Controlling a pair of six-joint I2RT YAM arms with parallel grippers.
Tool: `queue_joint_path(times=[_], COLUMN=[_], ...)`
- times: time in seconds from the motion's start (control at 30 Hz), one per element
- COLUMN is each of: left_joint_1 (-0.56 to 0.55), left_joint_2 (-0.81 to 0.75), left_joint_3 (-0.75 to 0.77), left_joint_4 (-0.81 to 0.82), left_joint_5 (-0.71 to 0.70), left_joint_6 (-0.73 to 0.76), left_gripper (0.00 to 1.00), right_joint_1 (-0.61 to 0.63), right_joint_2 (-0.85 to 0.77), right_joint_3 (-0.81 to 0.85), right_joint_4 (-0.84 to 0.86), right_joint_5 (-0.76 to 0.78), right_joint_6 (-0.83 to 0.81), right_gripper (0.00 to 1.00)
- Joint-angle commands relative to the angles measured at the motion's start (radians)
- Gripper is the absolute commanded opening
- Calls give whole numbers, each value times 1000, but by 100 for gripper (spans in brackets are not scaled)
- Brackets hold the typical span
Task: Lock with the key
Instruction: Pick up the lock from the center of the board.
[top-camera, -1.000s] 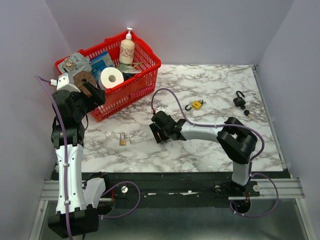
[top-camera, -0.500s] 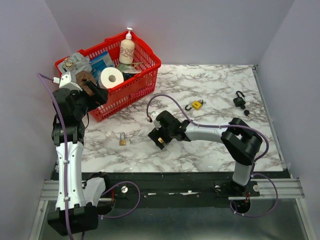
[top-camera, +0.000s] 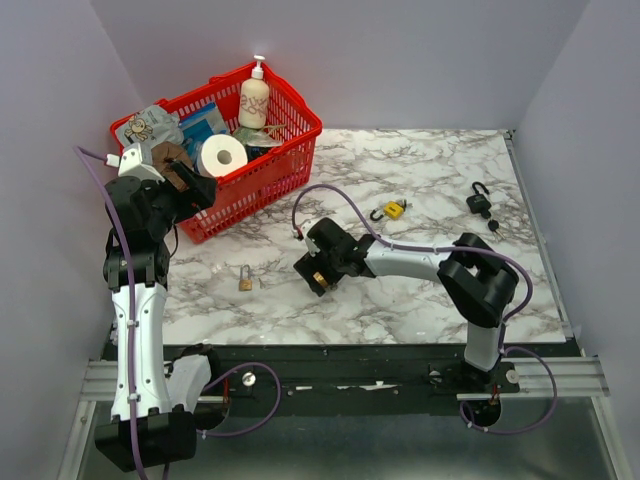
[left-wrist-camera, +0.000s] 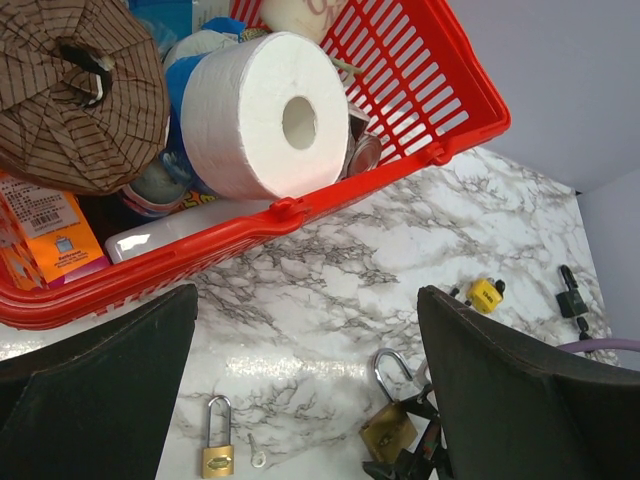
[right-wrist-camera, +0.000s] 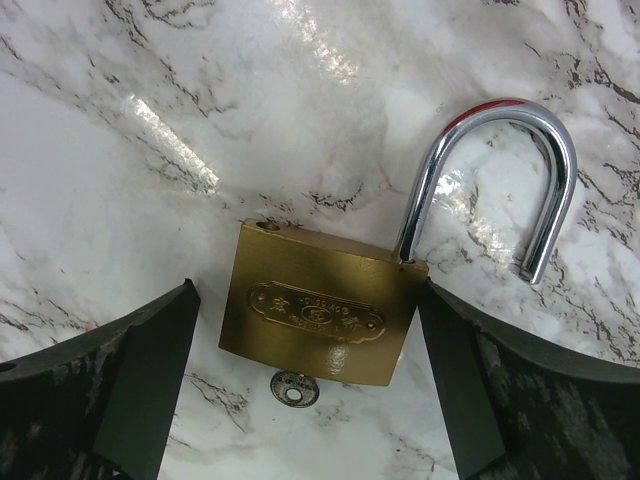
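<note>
My right gripper grasps the big brass padlock (right-wrist-camera: 315, 315) by the side edges of its body next, so the padlock's shackle and the key stay free for locking.
A big brass padlock (right-wrist-camera: 315, 315) lies flat on the marble table with its silver shackle (right-wrist-camera: 540, 170) swung open. A key head (right-wrist-camera: 295, 388) sticks out of its bottom edge. My right gripper (right-wrist-camera: 308, 300) is open and straddles the padlock body. Its left finger stands apart from the body and its right finger is close against the shackle side. In the top view this gripper (top-camera: 318, 275) is low at the table's middle. My left gripper (left-wrist-camera: 305, 300) is open and empty, held high beside the red basket (top-camera: 262, 172). The left wrist view also shows the big padlock (left-wrist-camera: 388, 430).
A small shut brass padlock (top-camera: 245, 281) with a loose small key (left-wrist-camera: 257, 458) lies left of the right gripper. A yellow padlock (top-camera: 394, 209) and a black padlock (top-camera: 479, 203) lie further back on the right. The basket holds a toilet roll (left-wrist-camera: 265, 110), a bottle and packets.
My right gripper has turned and shifted slightly on the level, settling around the big brass padlock. The left arm shifted only slightly.
</note>
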Motion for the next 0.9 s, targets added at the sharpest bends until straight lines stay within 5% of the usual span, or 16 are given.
queue_joint_path(times=[0.0, 0.2, 0.67, 0.87], left_joint_1=[8, 6, 6, 2], left_joint_2=[-16, -11, 39, 50], left_joint_3=[2, 2, 44, 57], left_joint_4=[25, 35, -18, -15], left_joint_5=[14, 8, 5, 27], left_joint_6=[-5, -16, 13, 29], left_gripper=[98, 98, 99, 99], right_joint_1=[-3, -3, -1, -1], right_joint_2=[61, 64, 141, 104], right_joint_3=[-27, -34, -2, -16], right_joint_4=[-170, -193, -230, -233], right_joint_5=[21, 9, 77, 69], right_joint_6=[94, 170, 190, 154], right_gripper=[100, 90, 86, 56])
